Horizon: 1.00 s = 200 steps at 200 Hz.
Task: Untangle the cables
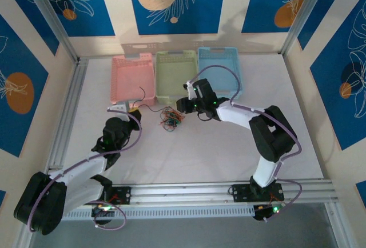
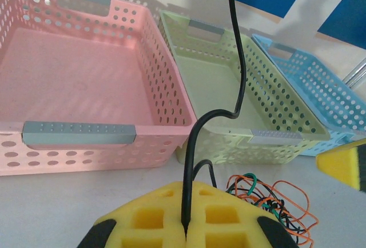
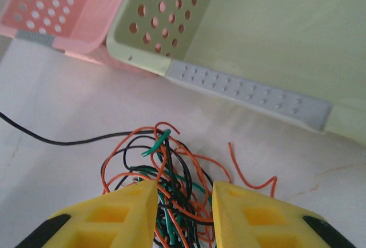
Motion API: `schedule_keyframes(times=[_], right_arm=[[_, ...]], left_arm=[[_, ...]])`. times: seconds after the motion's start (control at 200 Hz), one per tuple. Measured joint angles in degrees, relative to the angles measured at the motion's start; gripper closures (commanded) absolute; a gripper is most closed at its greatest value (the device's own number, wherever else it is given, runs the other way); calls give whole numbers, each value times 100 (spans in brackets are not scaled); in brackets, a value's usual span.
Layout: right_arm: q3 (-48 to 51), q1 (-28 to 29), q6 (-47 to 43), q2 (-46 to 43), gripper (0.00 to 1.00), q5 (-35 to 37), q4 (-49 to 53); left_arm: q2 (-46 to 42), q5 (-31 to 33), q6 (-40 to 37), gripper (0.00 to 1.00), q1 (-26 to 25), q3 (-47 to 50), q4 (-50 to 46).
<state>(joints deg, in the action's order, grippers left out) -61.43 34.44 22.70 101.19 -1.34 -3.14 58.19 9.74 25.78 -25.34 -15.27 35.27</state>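
Note:
The right gripper grabs an orange cable near its loose end (image 3: 171, 127) at the clump (image 3: 177, 174) next, to draw that cable out and untangle the cables.
The cables (image 1: 170, 119) form a small clump of black, orange-red and green wires on the white table, in front of the green basket. My left gripper (image 1: 132, 111) sits left of the clump, its yellow pads (image 2: 143, 219) shut on one black cable (image 2: 191, 156). That cable rises from the pads, bends and stands up over the baskets. My right gripper (image 1: 180, 110) is at the clump's right edge. In the right wrist view its gripper (image 3: 183, 202) is open, and the clump (image 3: 177, 174) lies loose between the two yellow pads. A thin black strand (image 3: 57, 141) runs off to the left.
Three perforated baskets stand in a row at the back: pink (image 1: 132, 76), green (image 1: 177, 74), blue (image 1: 220, 68). The green basket's grey handle (image 3: 246, 94) is just beyond the clump. A loose orange wire (image 3: 246, 176) lies to the clump's right.

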Motion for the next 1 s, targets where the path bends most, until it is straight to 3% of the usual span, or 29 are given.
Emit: schedule_keyframes(times=[0.61,0.75,1.0], right_arm=[[-699,404,-625,555,68,595,1021],[-710,431,-693,555,74,684,1084],[-730,461,-761,555,95,741,1130]], left_arm=[[4,-2,0,100,0,0,0],[4,-2,0,100,0,0,-2],[4,-2,0,100,0,0,0]])
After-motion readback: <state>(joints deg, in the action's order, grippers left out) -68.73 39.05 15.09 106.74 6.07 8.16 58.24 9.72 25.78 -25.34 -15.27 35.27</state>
